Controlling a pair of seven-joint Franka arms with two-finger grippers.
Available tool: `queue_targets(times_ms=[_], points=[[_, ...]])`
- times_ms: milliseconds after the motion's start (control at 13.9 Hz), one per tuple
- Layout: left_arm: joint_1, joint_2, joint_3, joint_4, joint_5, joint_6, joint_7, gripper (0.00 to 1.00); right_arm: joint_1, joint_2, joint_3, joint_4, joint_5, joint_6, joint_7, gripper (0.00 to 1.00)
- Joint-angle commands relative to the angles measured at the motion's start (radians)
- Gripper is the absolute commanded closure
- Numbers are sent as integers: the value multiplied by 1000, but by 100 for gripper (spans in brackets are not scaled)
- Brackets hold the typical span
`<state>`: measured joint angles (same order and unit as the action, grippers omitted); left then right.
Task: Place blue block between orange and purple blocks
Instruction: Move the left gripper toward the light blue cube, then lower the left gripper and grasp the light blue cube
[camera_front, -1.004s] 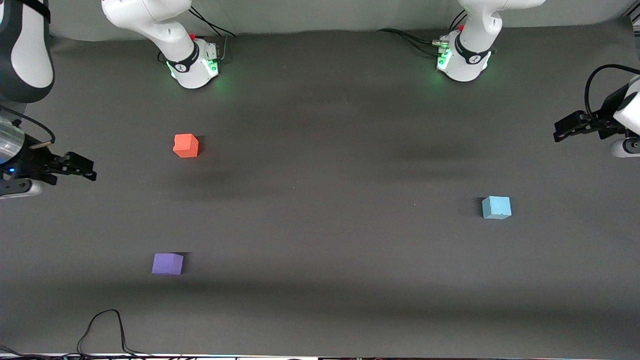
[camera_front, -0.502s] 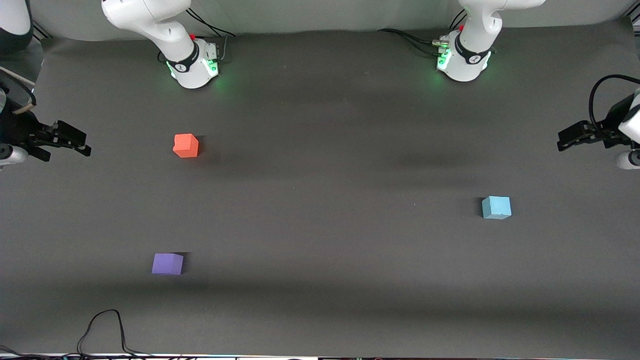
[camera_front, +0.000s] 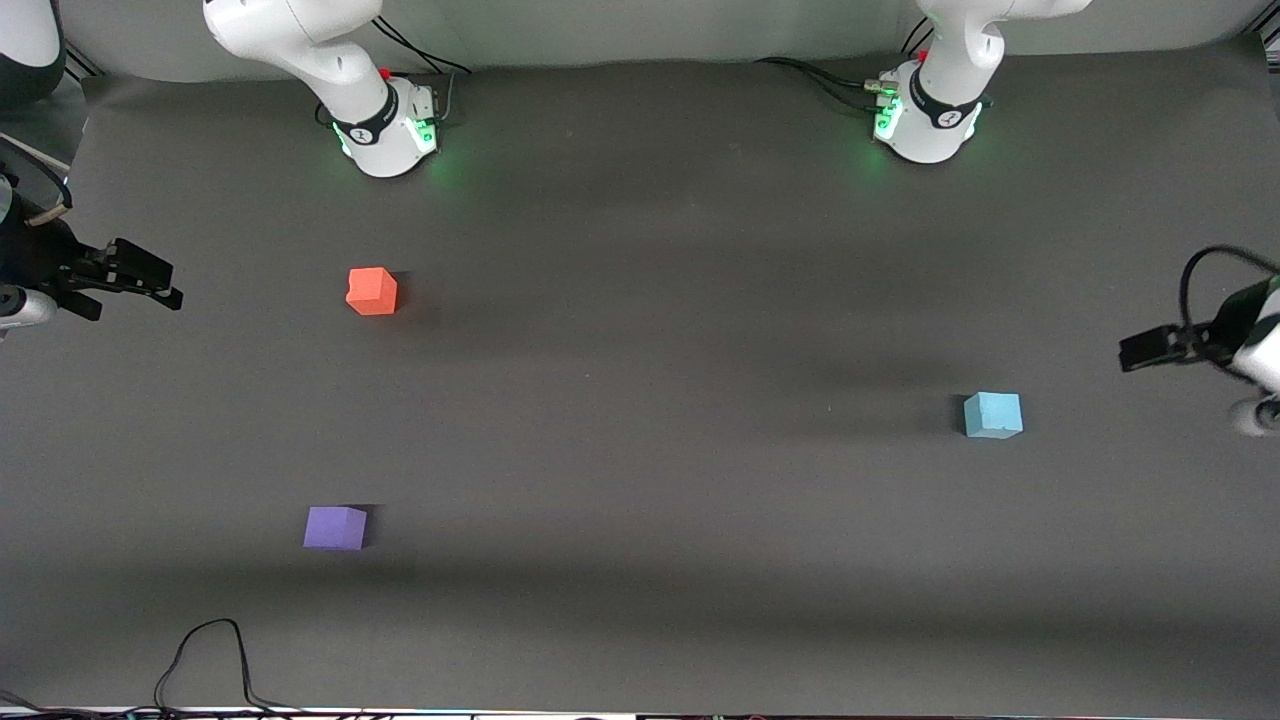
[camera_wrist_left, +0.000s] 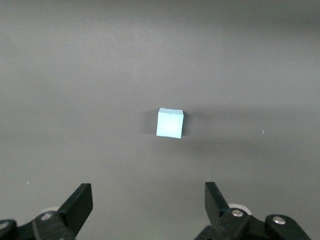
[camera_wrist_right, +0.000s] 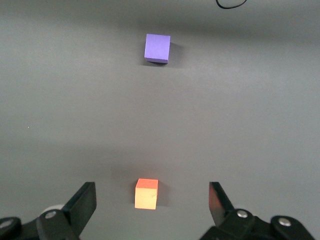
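Observation:
The light blue block (camera_front: 993, 415) goes between the orange and purple blocks, so my left gripper will next pick it up by its opposite sides to set it there.
The light blue block (camera_front: 993, 415) sits on the dark table toward the left arm's end; it also shows in the left wrist view (camera_wrist_left: 170, 123). The orange block (camera_front: 371, 291) and the purple block (camera_front: 335, 528) sit toward the right arm's end, the purple one nearer the front camera. Both show in the right wrist view, orange (camera_wrist_right: 146, 193) and purple (camera_wrist_right: 157, 48). My left gripper (camera_front: 1140, 348) (camera_wrist_left: 148, 200) is open and empty, in the air over the table's end, apart from the blue block. My right gripper (camera_front: 150, 275) (camera_wrist_right: 151, 194) is open and empty, over the table's other end.
The two arm bases (camera_front: 385, 130) (camera_front: 925, 120) stand along the table's back edge. A black cable (camera_front: 210, 660) loops on the table near the front edge, close to the purple block; it also shows in the right wrist view (camera_wrist_right: 230, 4).
My left gripper has moved toward the front camera, closer to the blue block. My right gripper moved back, away from the front camera, a second ago and has held still since. The blocks have not moved.

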<state>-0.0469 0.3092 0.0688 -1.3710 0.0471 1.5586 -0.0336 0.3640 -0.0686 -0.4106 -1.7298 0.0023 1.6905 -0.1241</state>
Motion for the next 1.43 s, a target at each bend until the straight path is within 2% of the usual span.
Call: queue_targets(times_ms=[0, 358, 502, 1004, 1362], points=[[-25, 4, 6, -125, 16, 127, -71, 0, 10, -8, -5, -2, 2, 1, 12, 0], [-25, 7, 6, -472, 16, 534, -77, 0, 10, -8, -5, -2, 2, 3, 12, 0], [-30, 34, 6, -557, 22, 628, -78, 0, 10, -8, -5, -4, 2, 5, 11, 0], [-19, 148, 6, -568, 56, 699, -60, 0, 10, 1, -5, -5, 2, 14, 11, 0], [-2, 196, 3, -568, 19, 712, -68, 0, 9, -3, -7, -5, 2, 12, 9, 0]])
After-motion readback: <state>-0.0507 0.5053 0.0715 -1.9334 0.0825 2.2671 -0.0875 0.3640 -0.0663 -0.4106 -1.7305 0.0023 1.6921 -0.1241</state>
